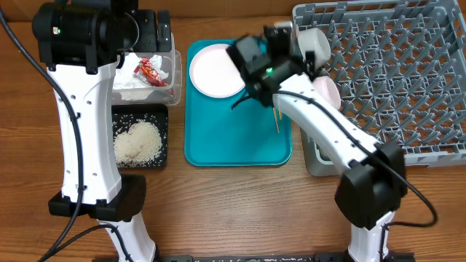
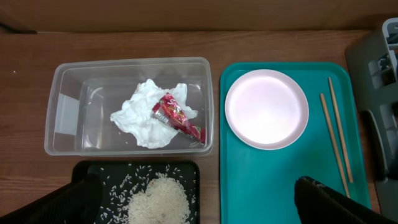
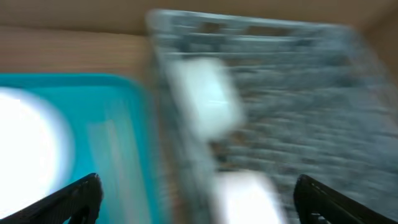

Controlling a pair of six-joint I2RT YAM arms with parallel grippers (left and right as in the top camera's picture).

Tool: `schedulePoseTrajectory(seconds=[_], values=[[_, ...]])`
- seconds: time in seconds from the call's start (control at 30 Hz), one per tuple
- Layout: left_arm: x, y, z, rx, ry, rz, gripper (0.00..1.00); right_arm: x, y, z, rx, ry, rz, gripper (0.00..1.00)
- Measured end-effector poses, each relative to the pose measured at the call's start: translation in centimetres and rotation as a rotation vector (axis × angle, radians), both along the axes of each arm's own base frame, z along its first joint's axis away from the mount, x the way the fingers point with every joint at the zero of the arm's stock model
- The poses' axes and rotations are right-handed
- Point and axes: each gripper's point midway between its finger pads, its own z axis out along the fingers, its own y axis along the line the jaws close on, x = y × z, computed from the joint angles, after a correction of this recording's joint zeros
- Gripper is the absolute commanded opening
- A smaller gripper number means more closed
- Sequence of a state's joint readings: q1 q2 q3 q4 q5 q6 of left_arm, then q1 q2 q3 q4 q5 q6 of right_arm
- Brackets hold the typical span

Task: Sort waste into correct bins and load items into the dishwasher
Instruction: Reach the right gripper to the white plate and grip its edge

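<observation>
The right gripper grabs the white plate's rim on the chopstick side next, so the opposite edge stays free to load into the rack (image 1: 386, 80).
The clear tub (image 2: 68, 106) holds the white napkin (image 2: 143, 118) and the red wrapper (image 2: 177, 115). The black tray (image 2: 140, 166) in front of it holds a heap of rice (image 2: 158, 199). On the teal tray (image 2: 273, 180) lie a white plate (image 2: 266, 109) and two chopsticks (image 2: 336, 140). My left gripper (image 2: 196, 208) is open and empty, high above the black tray's right edge. My right gripper (image 3: 199, 202) is open and empty, over the border between the teal tray (image 1: 237, 138) and the grey rack (image 1: 386, 80); its view is blurred. A white cup (image 1: 314, 44) and a pale bowl (image 1: 328, 91) sit in the rack.
The rack fills the right back of the table. My right arm crosses over the chopsticks (image 1: 277, 122) and the plate's (image 1: 211, 69) right rim. Bare wooden table lies in front of the trays.
</observation>
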State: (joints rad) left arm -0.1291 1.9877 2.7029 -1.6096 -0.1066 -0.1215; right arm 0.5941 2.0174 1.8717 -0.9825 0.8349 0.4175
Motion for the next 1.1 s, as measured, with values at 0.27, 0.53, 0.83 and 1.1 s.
schedulePoseTrajectory(seconds=[0.27, 0.53, 0.83, 1.1], values=[[0.0, 0.0, 0.0, 0.000, 0.000, 0.000, 1.00, 0.7, 9.1, -0.2, 0.548, 0.058, 0.222, 0.84], [0.0, 0.0, 0.0, 0.000, 0.000, 0.000, 1.00, 0.7, 9.8, -10.0, 0.708, 0.232, 0.000, 0.70], [0.0, 0.0, 0.0, 0.000, 0.000, 0.000, 1.00, 0.5, 10.3, -17.6, 0.720, 0.324, -0.112, 0.66], [0.0, 0.0, 0.0, 0.000, 0.000, 0.000, 1.00, 0.7, 10.4, -18.5, 0.728, 0.321, -0.130, 0.48]])
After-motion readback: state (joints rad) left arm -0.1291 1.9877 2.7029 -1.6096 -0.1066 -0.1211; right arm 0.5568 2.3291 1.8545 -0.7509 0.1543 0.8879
